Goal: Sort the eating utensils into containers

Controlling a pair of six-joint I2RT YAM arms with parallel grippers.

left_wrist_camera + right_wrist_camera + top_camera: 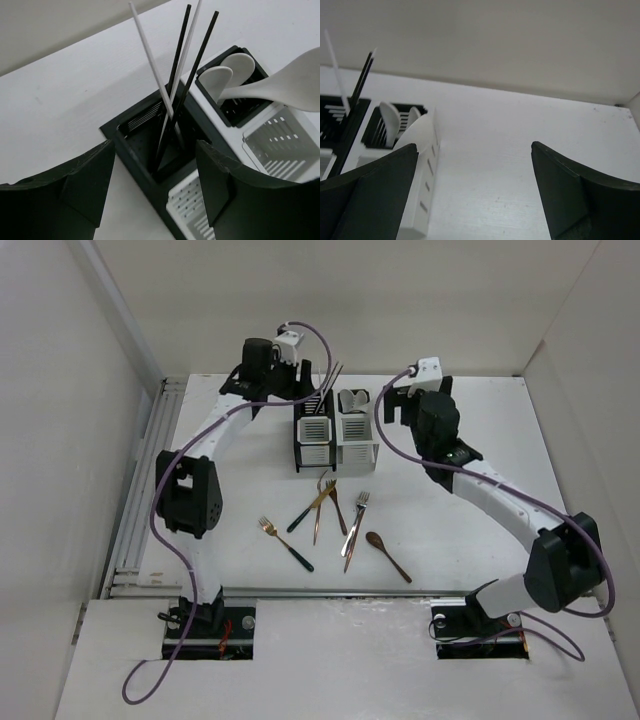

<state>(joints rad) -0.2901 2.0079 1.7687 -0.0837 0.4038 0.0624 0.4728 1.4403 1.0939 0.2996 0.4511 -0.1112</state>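
My right gripper is going to grab the brown spoon by its neck beside the bowl [384, 551], which leaves the spoon's handle free to go into a container.
The containers are a joined pair, a black caddy [312, 438] and a white caddy [356, 438]. Black and white chopsticks [175, 85] stand in the black caddy [145, 150]. White soup spoons [227, 80] sit in the white caddy [280, 140], and one more spoon [295, 85] leans over its edge. My left gripper [155, 195] hovers open over the black caddy, holding nothing. My right gripper [475, 190] is open and empty just right of the white caddy [420, 190]. Several eating utensils lie on the table: a dark-handled fork [286, 543], gold forks [322, 505], another fork [355, 525] and a brown spoon [388, 556].
White walls enclose the table on the left, back and right. A rail [135, 510] runs along the left edge. The loose cutlery lies between the caddies and the arm bases [210, 625].
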